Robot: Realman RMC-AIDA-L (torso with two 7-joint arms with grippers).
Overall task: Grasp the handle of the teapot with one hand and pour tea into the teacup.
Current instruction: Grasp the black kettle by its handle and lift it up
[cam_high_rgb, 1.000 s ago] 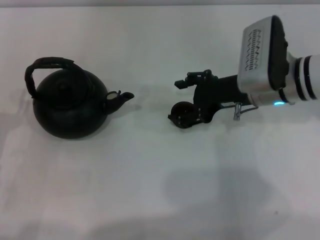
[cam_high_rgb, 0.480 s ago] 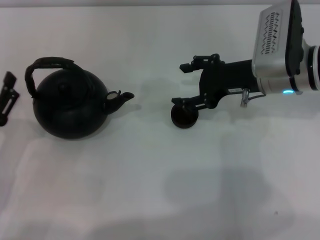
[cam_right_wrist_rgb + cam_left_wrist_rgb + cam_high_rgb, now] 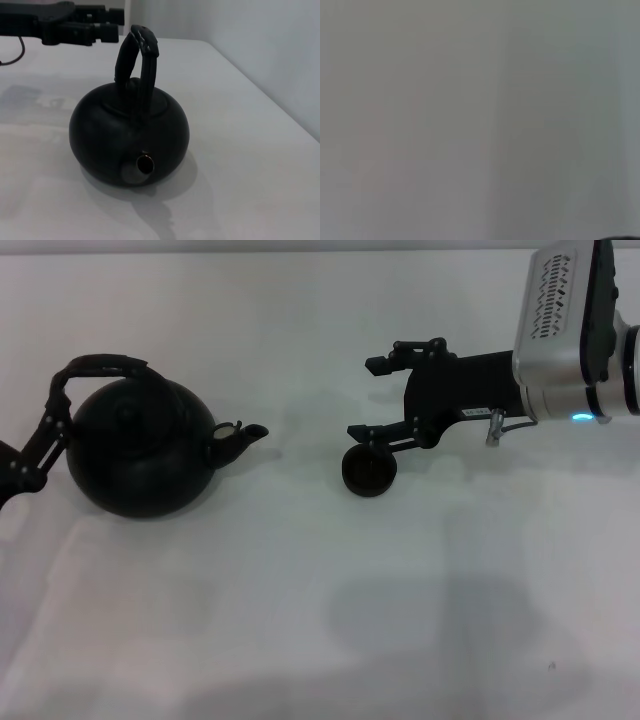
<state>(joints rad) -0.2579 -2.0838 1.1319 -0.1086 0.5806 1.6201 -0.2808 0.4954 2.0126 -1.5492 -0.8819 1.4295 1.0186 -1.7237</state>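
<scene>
My left gripper's fingers are still short of the handle's upper bend (image 3: pixel 82 365), so it is too early to close. They should move about 3 cm toward the handle and about 2 cm down first, then close.
The black teapot (image 3: pixel 140 452) stands on the left of the white table, its spout (image 3: pixel 243 435) pointing at the teacup. Its arched handle (image 3: pixel 98 367) stands upright. My left gripper (image 3: pixel 52 416) reaches in from the left edge, its tips close to the handle's left leg. In the right wrist view its two fingers (image 3: pixel 100 30) show apart, open, just beside the handle (image 3: pixel 138 55) of the teapot (image 3: pixel 129 132). The small dark teacup (image 3: pixel 369 471) stands alone right of centre. My right gripper (image 3: pixel 370 398) is open and empty, just above and behind the teacup.
The white table (image 3: pixel 300 620) carries only the teapot and the cup. A pale wall (image 3: pixel 270 45) stands beyond the table edge in the right wrist view. The left wrist view shows only a plain grey surface.
My right gripper has drawn back from the teacup, up to the right. My left gripper has come in from the left edge up to the teapot's handle.
</scene>
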